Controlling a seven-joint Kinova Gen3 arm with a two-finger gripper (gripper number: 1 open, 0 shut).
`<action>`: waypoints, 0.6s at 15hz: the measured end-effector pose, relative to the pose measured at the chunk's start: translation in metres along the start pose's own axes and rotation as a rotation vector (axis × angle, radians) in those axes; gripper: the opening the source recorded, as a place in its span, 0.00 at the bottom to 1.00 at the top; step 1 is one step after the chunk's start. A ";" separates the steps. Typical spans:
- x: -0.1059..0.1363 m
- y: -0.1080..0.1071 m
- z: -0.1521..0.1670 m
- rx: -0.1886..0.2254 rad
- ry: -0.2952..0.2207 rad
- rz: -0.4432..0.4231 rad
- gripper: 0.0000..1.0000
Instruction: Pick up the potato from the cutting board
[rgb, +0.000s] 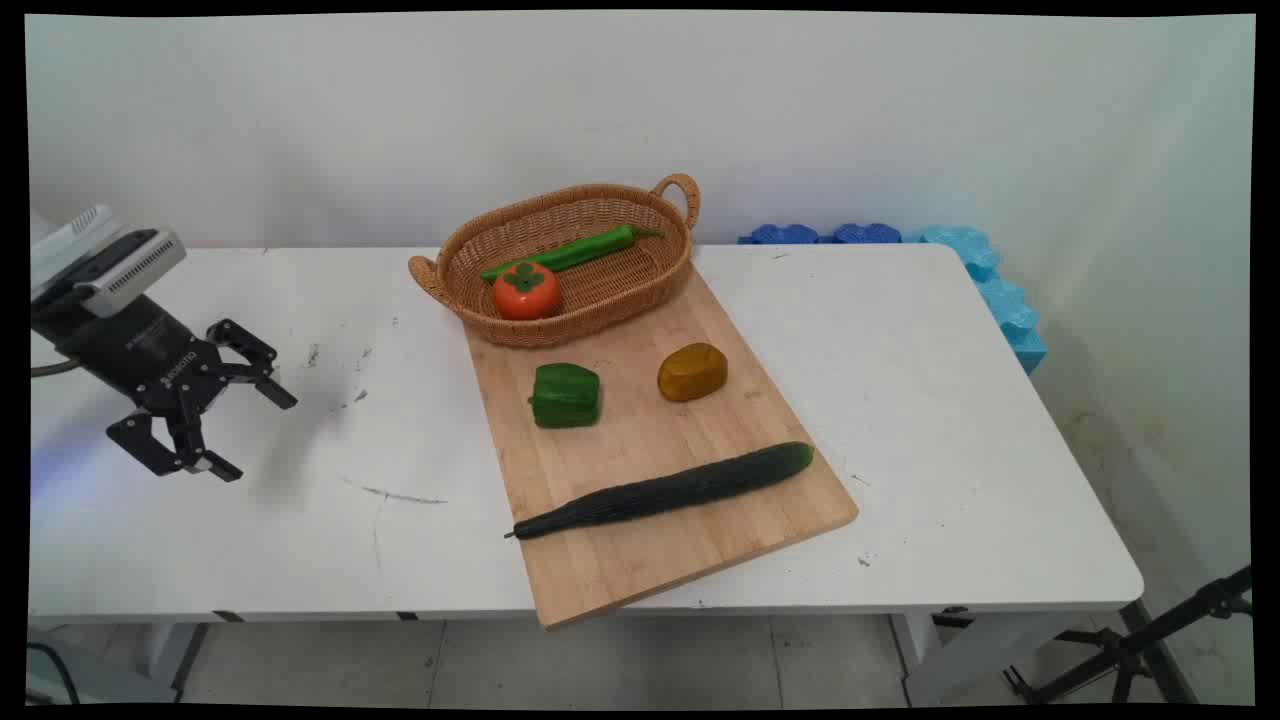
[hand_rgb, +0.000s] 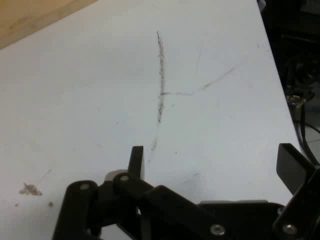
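Note:
The gripper will next grab the brown-yellow potato by its thick middle (rgb: 692, 373), so that the potato can go in the wicker basket (rgb: 602, 278).
My gripper (rgb: 258, 434) hangs open over the left part of the white table (rgb: 950, 420), with nothing between its fingers. In the hand view the open gripper (hand_rgb: 212, 162) looks down on bare scratched tabletop (hand_rgb: 100, 100), and a corner of the wooden cutting board (hand_rgb: 30, 17) shows at top left. The cutting board (rgb: 700, 530) lies to the right of the gripper. On it rest a green bell pepper (rgb: 565, 395), a brown-yellow potato-like piece (rgb: 692, 372) and a long dark cucumber (rgb: 665, 490).
A wicker basket (rgb: 640, 290) sits at the board's far end, holding a long green pepper (rgb: 570, 251) and an orange persimmon (rgb: 526, 290). Blue foam blocks (rgb: 1000, 290) line the table's far right edge. A black tripod (rgb: 1150, 640) stands on the floor at right.

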 end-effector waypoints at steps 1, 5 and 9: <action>0.002 -0.001 0.001 0.003 -0.001 -0.003 1.00; 0.013 -0.007 0.004 0.022 -0.003 -0.014 1.00; 0.039 -0.015 0.012 0.055 -0.004 -0.041 1.00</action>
